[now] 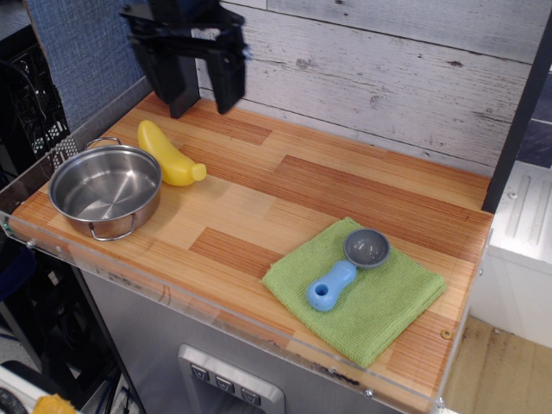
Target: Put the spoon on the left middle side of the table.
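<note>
My gripper picks up the spoon by its handle's upper part (343, 272) next, to put the spoon on the left middle side of the table.
The spoon (347, 269) has a round grey bowl and a chunky light-blue handle with a hole at its end. It lies on a green cloth (355, 290) near the front right of the wooden table (259, 203). My gripper (203, 95) is black and hangs above the back left corner, far from the spoon. Its two fingers stand apart with nothing between them, so it is open and empty.
A yellow banana-shaped toy (166, 153) lies at the left, next to a steel pot (105, 187) with two handles at the front left. A clear acrylic rim (172, 297) edges the front. A grey plank wall (388, 78) stands behind.
</note>
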`<state>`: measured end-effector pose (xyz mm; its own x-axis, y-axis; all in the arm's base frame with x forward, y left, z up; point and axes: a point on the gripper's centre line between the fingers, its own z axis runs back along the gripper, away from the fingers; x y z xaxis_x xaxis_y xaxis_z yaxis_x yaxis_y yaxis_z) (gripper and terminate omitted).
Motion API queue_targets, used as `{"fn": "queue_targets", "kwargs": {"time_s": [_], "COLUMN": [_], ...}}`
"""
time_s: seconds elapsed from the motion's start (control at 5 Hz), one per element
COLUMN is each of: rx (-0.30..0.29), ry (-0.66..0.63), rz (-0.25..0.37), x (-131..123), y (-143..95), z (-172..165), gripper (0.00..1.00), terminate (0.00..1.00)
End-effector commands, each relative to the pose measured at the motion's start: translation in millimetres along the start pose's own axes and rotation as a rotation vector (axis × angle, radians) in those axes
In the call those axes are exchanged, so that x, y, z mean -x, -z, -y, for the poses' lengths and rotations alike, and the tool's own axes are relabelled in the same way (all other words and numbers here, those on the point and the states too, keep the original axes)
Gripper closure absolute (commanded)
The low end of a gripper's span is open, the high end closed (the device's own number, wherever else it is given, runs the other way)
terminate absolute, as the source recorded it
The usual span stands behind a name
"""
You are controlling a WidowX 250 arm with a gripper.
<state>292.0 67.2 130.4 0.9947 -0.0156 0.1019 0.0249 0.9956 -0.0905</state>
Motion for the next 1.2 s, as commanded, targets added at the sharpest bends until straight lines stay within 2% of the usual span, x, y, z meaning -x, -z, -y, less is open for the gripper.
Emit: {"fn": "queue_targets", "kwargs": {"time_s": [0.0,0.2,0.4,0.6,0.8,1.0], "rx": [-0.044,-0.049,-0.007,-0.011,0.024,0.017], "ry": [0.23,0.205,0.14,0.123,0.172,0.225], "rz": [0.052,0.086,0.111,0.112,0.059,0.025], "x": [15.6,28.4,32.5,32.4,31.1,31.9], "y": [5.8,24.1,46.3,65.6,93.1,107.5], "z": [56.4,75.1,87.9,102.3,116.3,128.3], "gripper": [0.0,0.0,0.0,0.0,0.0,0.0], "terminate": [0.0,0.0,0.0,0.0,0.0,0.0]}}
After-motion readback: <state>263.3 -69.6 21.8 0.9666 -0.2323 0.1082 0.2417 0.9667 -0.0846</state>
